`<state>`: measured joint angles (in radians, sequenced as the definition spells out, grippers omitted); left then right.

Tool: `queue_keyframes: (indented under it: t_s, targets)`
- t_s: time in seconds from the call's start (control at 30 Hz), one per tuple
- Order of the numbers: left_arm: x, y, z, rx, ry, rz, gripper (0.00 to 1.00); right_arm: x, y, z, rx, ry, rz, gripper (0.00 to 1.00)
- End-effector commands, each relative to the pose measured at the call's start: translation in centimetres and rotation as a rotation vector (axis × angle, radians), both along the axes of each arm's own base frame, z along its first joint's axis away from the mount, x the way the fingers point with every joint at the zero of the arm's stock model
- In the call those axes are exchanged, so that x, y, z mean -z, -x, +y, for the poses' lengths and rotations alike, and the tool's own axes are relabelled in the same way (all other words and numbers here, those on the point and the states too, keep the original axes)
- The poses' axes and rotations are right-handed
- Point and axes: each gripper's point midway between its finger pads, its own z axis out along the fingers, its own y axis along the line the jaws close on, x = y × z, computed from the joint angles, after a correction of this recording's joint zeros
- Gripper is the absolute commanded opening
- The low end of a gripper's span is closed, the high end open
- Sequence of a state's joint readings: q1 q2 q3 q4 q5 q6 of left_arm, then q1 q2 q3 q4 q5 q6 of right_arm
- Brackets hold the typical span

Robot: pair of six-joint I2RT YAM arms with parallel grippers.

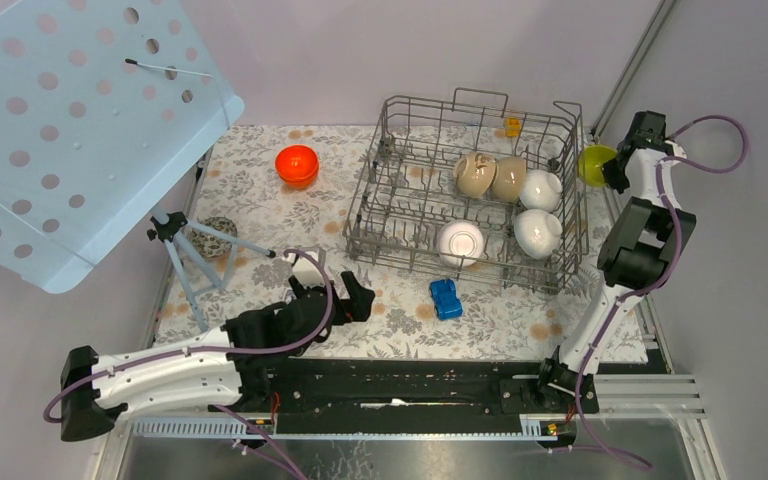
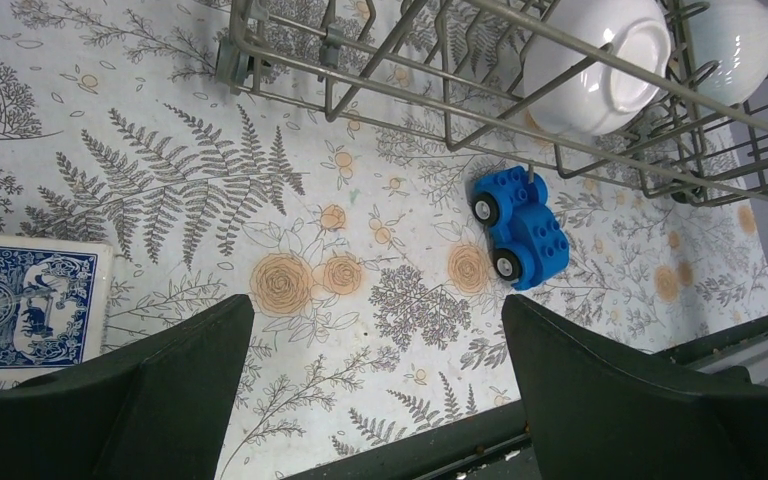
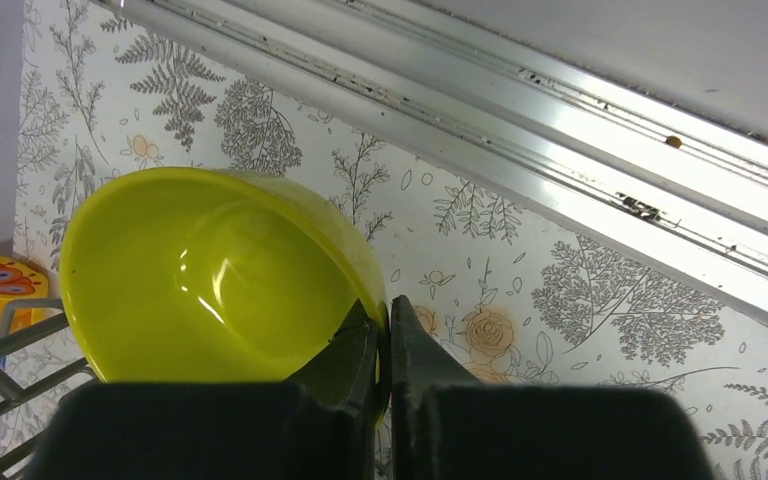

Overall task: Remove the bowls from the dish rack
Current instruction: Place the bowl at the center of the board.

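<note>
The yellow-green bowl (image 3: 210, 275) hangs tilted above the mat between rack and aluminium bar, so it would fall short if I opened now. My right gripper lowers it next.
The grey wire dish rack (image 1: 381, 150) stands at the middle right of the table. Inside it lie two beige bowls (image 1: 475, 175) and three white bowls (image 1: 538, 232). An orange-red bowl (image 1: 297, 165) sits on the floral mat left of the rack. My right gripper (image 1: 615, 170) is shut on the rim of a yellow-green bowl (image 3: 210, 275), held just outside the rack's right end; one finger is inside the bowl, one outside. My left gripper (image 2: 375, 330) is open and empty, low over the mat near the rack's front edge (image 2: 410, 95), a white bowl (image 2: 595, 65) beyond it.
A blue toy car (image 1: 446, 298) lies in front of the rack. At the left are a speckled ball (image 1: 215, 237), a small tripod (image 1: 185, 255), a perforated blue panel (image 1: 70, 120) and a card box (image 2: 25, 305). An aluminium rail (image 3: 560, 110) borders the mat's right edge.
</note>
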<state>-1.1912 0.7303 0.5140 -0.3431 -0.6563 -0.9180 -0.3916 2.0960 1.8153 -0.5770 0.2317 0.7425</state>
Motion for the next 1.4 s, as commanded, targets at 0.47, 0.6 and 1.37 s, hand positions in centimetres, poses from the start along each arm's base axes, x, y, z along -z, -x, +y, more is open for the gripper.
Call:
queue_keyframes:
  t_s: [0.47, 0.6, 1.37]
  targets:
    - [1.2, 0.1, -1.2, 0.004, 0.015, 0.039, 0.99, 4.3, 0.1, 1.0, 0.003, -0.091, 0.015, 0.0]
    - [1.1, 0.1, -1.2, 0.002, 0.014, 0.042, 0.99, 4.9, 0.3, 1.1, -0.005, -0.099, 0.034, 0.02]
    - [2.3, 0.7, -0.8, -0.005, 0.018, 0.093, 0.99, 4.9, 1.5, 1.4, -0.069, -0.07, 0.056, 0.48]
